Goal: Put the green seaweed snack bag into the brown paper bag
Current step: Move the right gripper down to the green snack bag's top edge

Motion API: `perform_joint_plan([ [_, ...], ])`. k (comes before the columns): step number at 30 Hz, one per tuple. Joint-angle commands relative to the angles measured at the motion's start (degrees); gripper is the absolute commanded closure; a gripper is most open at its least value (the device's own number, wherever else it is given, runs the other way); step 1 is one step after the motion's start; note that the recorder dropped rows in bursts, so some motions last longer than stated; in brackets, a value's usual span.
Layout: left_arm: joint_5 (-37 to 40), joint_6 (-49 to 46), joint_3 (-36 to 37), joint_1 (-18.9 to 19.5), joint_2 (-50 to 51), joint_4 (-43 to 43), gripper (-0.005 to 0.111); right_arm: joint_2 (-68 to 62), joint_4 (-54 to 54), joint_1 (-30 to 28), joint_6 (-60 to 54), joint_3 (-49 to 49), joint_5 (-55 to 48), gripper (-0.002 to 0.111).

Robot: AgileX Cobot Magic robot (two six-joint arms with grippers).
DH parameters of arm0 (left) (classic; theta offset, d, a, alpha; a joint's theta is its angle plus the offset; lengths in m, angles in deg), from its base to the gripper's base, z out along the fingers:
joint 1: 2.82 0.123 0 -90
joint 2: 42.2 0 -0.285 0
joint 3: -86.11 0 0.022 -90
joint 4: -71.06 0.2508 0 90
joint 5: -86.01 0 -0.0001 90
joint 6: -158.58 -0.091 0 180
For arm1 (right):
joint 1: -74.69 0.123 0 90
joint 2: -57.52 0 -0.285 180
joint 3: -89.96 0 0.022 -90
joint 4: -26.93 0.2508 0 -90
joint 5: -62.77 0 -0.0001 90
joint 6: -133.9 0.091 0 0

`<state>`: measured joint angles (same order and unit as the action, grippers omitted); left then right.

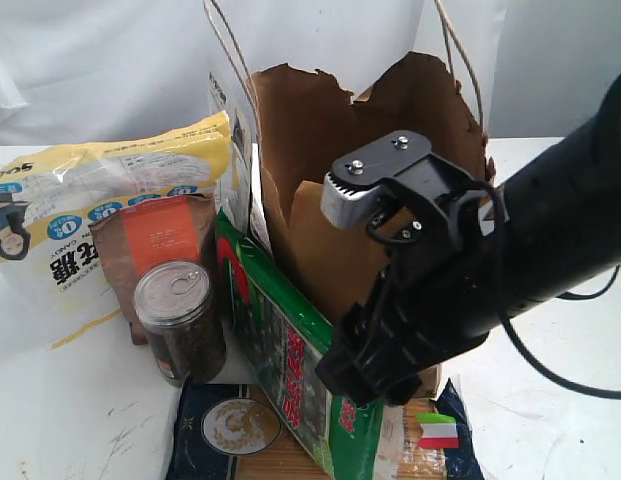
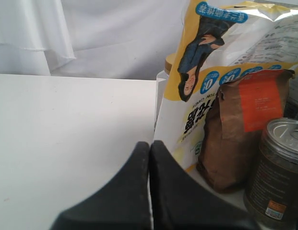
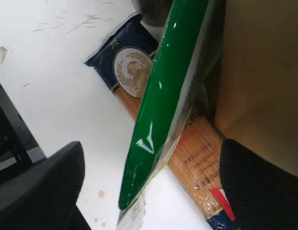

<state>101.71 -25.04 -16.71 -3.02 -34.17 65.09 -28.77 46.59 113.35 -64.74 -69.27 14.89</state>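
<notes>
The robot's right gripper needs to put the green seaweed snack bag into the brown paper bag, so next it needs to grab the green seaweed snack bag's long green edge.
The green seaweed snack bag stands slanted on its edge against the outside of the brown paper bag, its low end over the spaghetti packet. The paper bag stands upright with its torn rim open. My right gripper has come down in front of the paper bag and is open. In the right wrist view its fingers stand wide on either side of the green bag's near end, apart from it, with the paper bag's wall beside them. My left gripper is shut on nothing, low over the white table.
A yellow-and-white snack bag, a small brown pouch with an orange label and a metal-lidded can crowd the paper bag's left. The dark blue spaghetti packet lies flat at the front. A white curtain hangs behind.
</notes>
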Motion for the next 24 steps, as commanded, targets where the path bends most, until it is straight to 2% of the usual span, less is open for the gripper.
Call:
perform_joint_plan([
  [1, -0.6, 0.2, 0.0, 0.0, -0.2, -0.7, 0.107, -3.3, -0.1, 0.3, 0.3, -0.6, 1.6, 0.037],
  [11, -0.6, 0.2, 0.0, 0.0, -0.2, -0.7, 0.107, -9.6, 1.4, 3.3, 0.3, -0.6, 1.7, 0.037],
  [13, -0.6, 0.2, 0.0, 0.0, -0.2, -0.7, 0.107, -10.8, 1.1, 4.2, 0.3, -0.6, 1.4, 0.040],
  [16, -0.6, 0.2, 0.0, 0.0, -0.2, -0.7, 0.107, -11.5, 0.7, 5.5, 0.3, -0.6, 0.3, 0.057],
  [21, -0.6, 0.2, 0.0, 0.0, -0.2, -0.7, 0.107, -11.4, 1.7, 6.0, 0.3, -0.6, -1.8, 0.108],
  [24, -0.6, 0.2, 0.0, 0.0, -0.2, -0.7, 0.107, -10.5, 2.8, 6.0, -0.1, -0.6, -1.8, 0.108],
])
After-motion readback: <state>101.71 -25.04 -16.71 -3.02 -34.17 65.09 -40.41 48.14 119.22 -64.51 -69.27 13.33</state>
